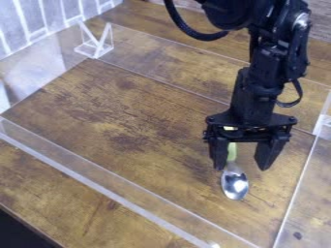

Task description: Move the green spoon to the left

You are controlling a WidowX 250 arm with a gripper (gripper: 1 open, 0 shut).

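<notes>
I should grab the spoon by its yellow-green handle [231, 152] with my gripper, which leaves its silver bowl free, and so move the green spoon [231, 172] left.
The green spoon [231, 172] lies on the wooden table [116, 107] at the right, its silver bowl toward the front and its yellow-green handle pointing back. My black gripper [242, 155] points straight down over the handle, open, with one finger on each side of it. The fingertips [218, 158] hang low near the wood. The upper part of the handle is hidden behind the gripper.
Clear acrylic walls [300, 194] frame the wooden work area, with a low rail along the front left. A small clear stand [93, 41] sits at the back left. The arm [274, 48] rises toward the top right.
</notes>
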